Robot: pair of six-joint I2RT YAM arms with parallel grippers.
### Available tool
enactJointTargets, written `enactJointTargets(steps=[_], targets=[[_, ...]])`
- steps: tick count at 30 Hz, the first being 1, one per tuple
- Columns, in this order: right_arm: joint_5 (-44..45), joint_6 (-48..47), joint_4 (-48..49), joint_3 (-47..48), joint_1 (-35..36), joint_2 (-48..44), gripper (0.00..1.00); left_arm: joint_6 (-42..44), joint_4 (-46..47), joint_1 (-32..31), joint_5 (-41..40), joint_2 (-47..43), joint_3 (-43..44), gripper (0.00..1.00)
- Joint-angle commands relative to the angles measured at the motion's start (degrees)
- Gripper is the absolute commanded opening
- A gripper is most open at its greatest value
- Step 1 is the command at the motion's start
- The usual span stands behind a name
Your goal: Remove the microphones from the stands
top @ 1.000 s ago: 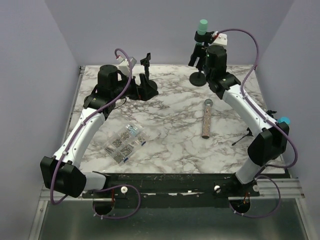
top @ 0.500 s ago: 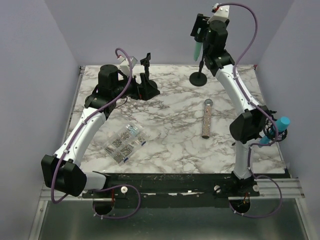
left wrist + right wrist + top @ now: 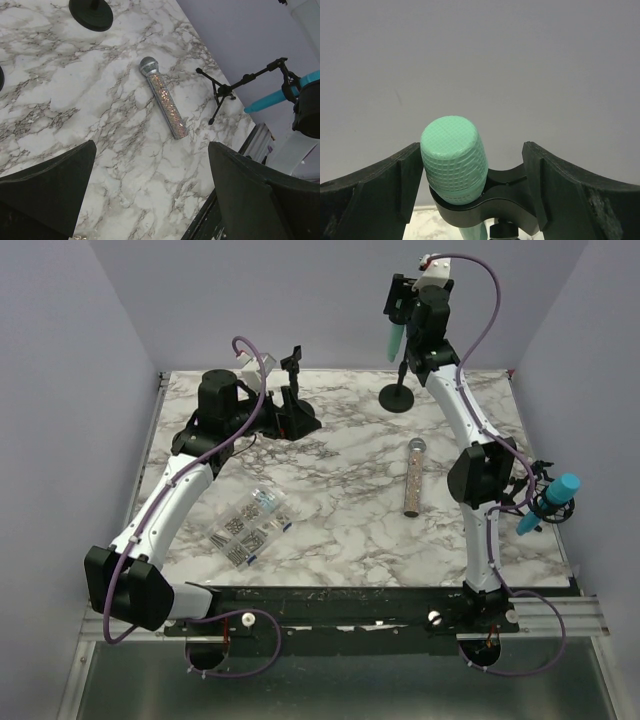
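Observation:
My right gripper's fingers are on either side of the mint-green head (image 3: 451, 152) above the black clip's curved band (image 3: 485, 206), so my right gripper closes on the head next.
The mint-green microphone (image 3: 454, 159) sits in the black clip (image 3: 507, 200) of its stand. The stand's round base (image 3: 398, 397) is at the back of the marble table. My right gripper (image 3: 472, 147) is raised high and open. Its fingers are on either side of the microphone's head: the left finger (image 3: 410, 175) touches it and the right finger (image 3: 540, 175) is apart from it. In the top view the right gripper (image 3: 404, 302) hides the head and only the green handle (image 3: 393, 340) shows below. My left gripper (image 3: 151, 145) is open and empty over the table, shown in the top view (image 3: 290, 420) at the back left.
A glittery microphone (image 3: 412, 478) lies on the table right of centre. A blue microphone (image 3: 550, 500) sits on a tripod stand at the right edge. An empty black stand (image 3: 293, 365) is beside my left gripper. A clear box (image 3: 248, 525) of small parts lies front left.
My right arm has risen and folded up, carrying the gripper from beside the stand's pole to around the microphone's head. The left arm has barely moved.

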Motion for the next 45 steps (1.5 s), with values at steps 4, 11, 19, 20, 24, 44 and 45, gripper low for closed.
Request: enactJointTargets(steps=[4,11,19,20,24,44,45], targets=[[-2.23,-3.65,2.96,1.24,0.09,2.12,0.75,0.77,0.75,-0.19,1.49,0.77,0.06,0.99],[-4.15,-3.3,3.61,1.31,0.12,3.15,0.48,1.29,0.13,-0.19,0.6,0.72,0.23,0.98],[-9.28,-0.42,1.36,1.08,0.16,0.55,0.17,2.09,-0.54,-0.2,0.12,0.68,0.54,0.98],[-10.45,0.47,1.12,0.32,0.16,-0.41,0.13,2.09,-0.51,-0.19,0.11,0.68,0.55,0.98],[-13.58,2.17,-1.47,-2.64,0.67,-4.84,0.01,2.09,-0.41,-0.24,0.11,0.33,0.52,0.98],[-4.34,0.54,-1.76,-36.98,20.5,-35.6,0.01,3.23,-0.95,-0.19,-1.4,-3.29,0.39,0.99],[-2.72,0.44,-2.03,-39.15,22.2,-36.96,0.01,3.38,-1.02,-0.17,-1.67,-3.81,0.34,0.98]])
